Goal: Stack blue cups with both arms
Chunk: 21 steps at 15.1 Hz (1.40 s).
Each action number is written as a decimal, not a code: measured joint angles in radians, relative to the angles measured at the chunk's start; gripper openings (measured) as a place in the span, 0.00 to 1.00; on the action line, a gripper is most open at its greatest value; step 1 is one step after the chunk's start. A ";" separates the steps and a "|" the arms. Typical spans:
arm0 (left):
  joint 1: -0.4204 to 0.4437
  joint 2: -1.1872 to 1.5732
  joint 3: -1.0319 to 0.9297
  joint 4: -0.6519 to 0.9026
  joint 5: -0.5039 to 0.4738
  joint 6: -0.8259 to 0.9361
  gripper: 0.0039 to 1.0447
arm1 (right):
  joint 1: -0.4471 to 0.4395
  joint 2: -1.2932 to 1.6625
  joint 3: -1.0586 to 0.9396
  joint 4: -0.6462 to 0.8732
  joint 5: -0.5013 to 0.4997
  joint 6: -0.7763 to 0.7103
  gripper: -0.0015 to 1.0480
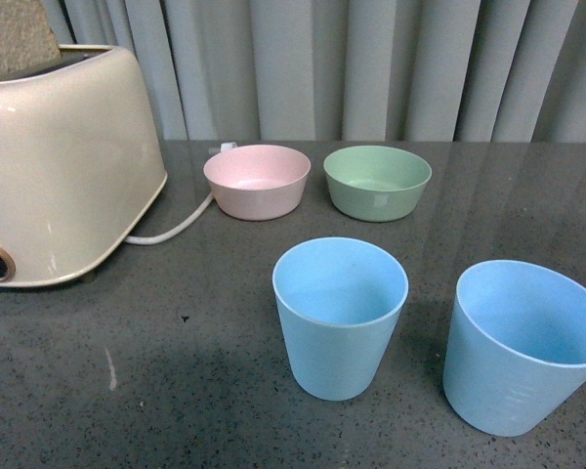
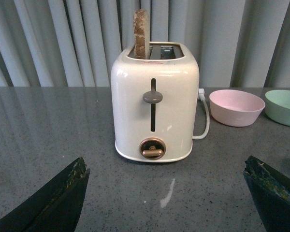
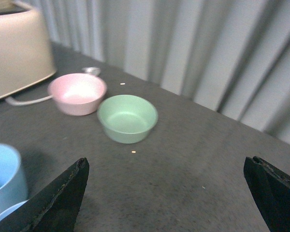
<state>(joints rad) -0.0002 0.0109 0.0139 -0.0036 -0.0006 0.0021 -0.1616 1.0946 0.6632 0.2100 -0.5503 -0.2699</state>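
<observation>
I should next stack the second blue cup inside the other blue cup (image 1: pixel 339 313), so I should grab it by its rim (image 1: pixel 529 262) with my right gripper.
Two light blue cups stand upright on the dark grey table: one (image 1: pixel 340 318) in the front middle, the other (image 1: pixel 521 347) at the front right, partly cut off by the frame edge. Both are empty and stand apart. In the right wrist view one blue cup (image 3: pixel 4 176) shows at the edge, with the rim of the second (image 3: pixel 7 212) below it. My left gripper (image 2: pixel 166 193) is open and empty above bare table, facing the toaster. My right gripper (image 3: pixel 166 193) is open and empty above bare table. Neither gripper shows in the front view.
A cream toaster (image 1: pixel 59 161) with a slice of bread stands at the back left, its white cable (image 1: pixel 171 232) trailing toward a pink bowl (image 1: pixel 258 181). A green bowl (image 1: pixel 377 182) sits beside the pink one. A grey curtain hangs behind the table.
</observation>
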 joint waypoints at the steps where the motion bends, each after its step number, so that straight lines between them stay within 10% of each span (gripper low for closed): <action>1: 0.000 0.000 0.000 0.000 0.000 0.000 0.94 | 0.021 0.011 0.039 -0.081 -0.077 -0.112 0.94; 8: 0.000 0.000 0.000 0.000 0.000 0.000 0.94 | 0.097 0.101 0.219 -0.816 -0.260 -0.912 0.94; 21: 0.000 0.000 0.000 0.000 0.000 0.000 0.94 | 0.208 0.387 0.241 -0.544 -0.106 -0.550 0.81</action>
<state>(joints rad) -0.0002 0.0109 0.0139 -0.0036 -0.0006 0.0021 0.0460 1.4818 0.9043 -0.3336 -0.6559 -0.8196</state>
